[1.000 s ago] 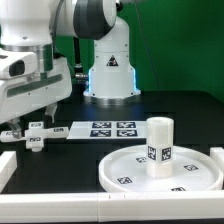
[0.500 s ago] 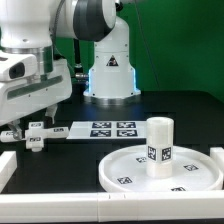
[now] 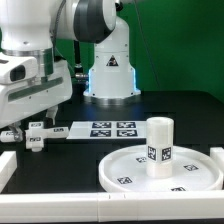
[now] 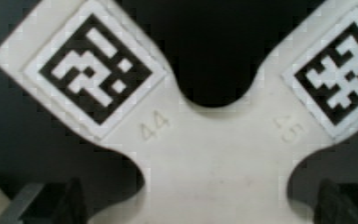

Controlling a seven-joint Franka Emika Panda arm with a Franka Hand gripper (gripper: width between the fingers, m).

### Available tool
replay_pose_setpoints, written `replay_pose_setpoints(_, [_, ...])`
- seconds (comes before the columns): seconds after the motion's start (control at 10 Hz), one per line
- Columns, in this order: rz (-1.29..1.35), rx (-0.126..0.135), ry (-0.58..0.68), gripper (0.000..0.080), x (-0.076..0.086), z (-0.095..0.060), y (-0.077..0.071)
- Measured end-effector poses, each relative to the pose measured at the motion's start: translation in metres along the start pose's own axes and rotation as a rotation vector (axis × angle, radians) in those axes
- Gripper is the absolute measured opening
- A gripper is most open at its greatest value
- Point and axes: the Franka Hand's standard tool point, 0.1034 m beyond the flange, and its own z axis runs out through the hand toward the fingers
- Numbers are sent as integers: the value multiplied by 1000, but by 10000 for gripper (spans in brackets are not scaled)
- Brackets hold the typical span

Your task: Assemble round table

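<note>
My gripper will next join the cross-shaped piece to the upright cylinder, so it will grab the piece by its narrow middle.
The small cross-shaped piece lies on the black mat at the exterior view's left. In the wrist view it fills the frame, with two square tags on its arms. My gripper is down over it. The jaws are open and straddle its narrow waist, with dark gaps on both sides. Two fingers show at the frame's edge. The large rimmed round disc lies at the front right. The short thick cylinder stands upright on it.
The marker board lies flat between the cross-shaped piece and the disc. The arm's white base stands behind it. A plain white bar edges the mat at the front left, and another white bar sits at the right edge.
My gripper has eased very slightly lower over the cross-shaped piece. The parts have not moved.
</note>
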Motion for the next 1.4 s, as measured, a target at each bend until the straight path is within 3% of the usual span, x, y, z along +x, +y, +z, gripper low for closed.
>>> replay_pose_setpoints(0.7, [1, 5, -2, 649, -1, 2, -1])
replay_pose_setpoints(0.8, [1, 5, -2, 513, -1, 2, -1])
replay_pose_setpoints(0.9, [2, 4, -2, 427, -2, 2, -1])
replay_pose_setpoints(1.4, [3, 3, -2, 427, -1, 2, -1])
